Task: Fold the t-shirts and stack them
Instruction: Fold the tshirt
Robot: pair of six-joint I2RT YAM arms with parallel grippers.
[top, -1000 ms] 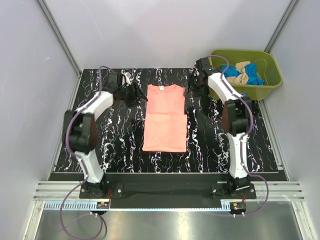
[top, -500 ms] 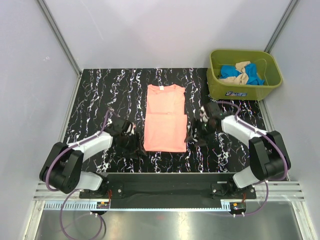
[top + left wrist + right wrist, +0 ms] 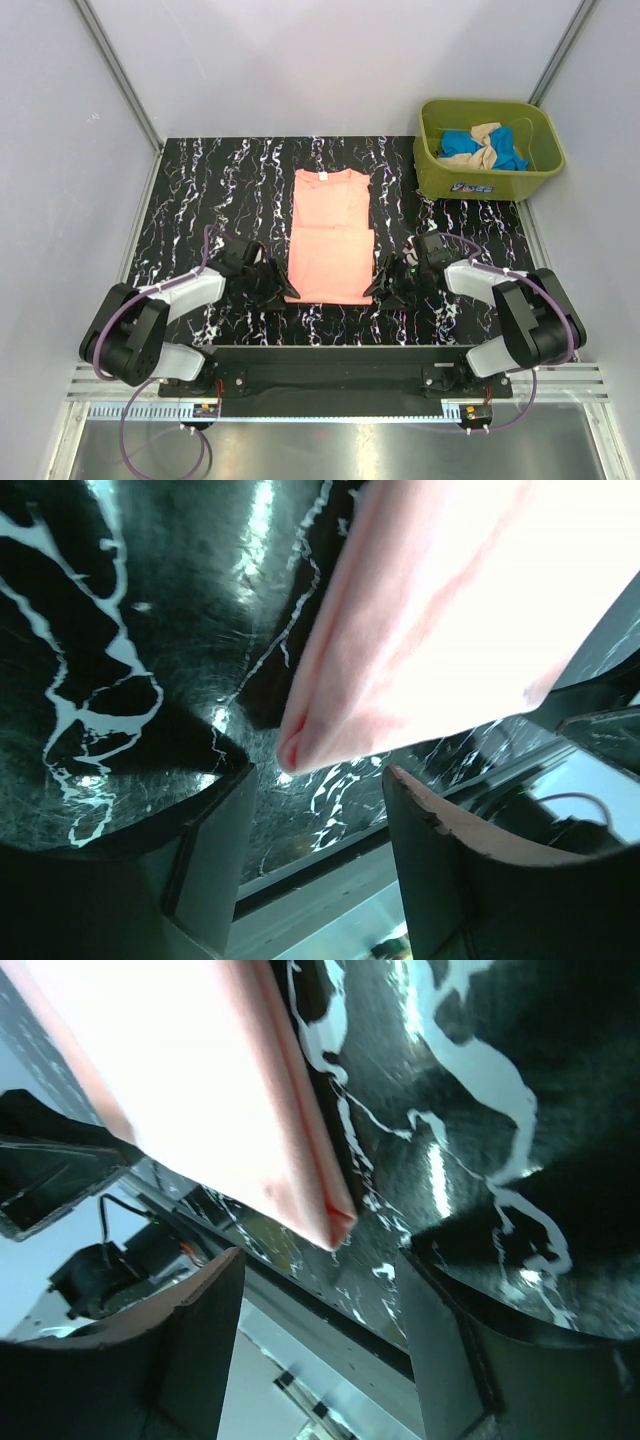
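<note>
My left gripper grabs the salmon-pink t-shirt's near corner (image 3: 290, 298) (image 3: 296, 757) next, opposite my right gripper's, to fold that end of the t-shirt evenly toward the collar.
A salmon-pink t-shirt (image 3: 330, 236) lies flat in the middle of the black marbled table, sleeves folded in, forming a long rectangle with the collar at the far end. My left gripper (image 3: 284, 293) is open at the shirt's near left corner, which shows just ahead of its jaws in the left wrist view (image 3: 300, 742). My right gripper (image 3: 378, 290) is open at the near right corner, seen in the right wrist view (image 3: 335, 1222). Neither holds cloth. Blue (image 3: 505, 155) and beige (image 3: 484, 135) t-shirts lie crumpled in the tub.
An olive-green plastic tub (image 3: 440, 182) stands at the far right corner of the table. Grey walls and metal frame posts enclose the table (image 3: 210, 180). A metal rail runs along the near edge.
Both arms swung from the shirt's far end down to its near end. In the last half second both grippers closed in on the shirt's near corners.
</note>
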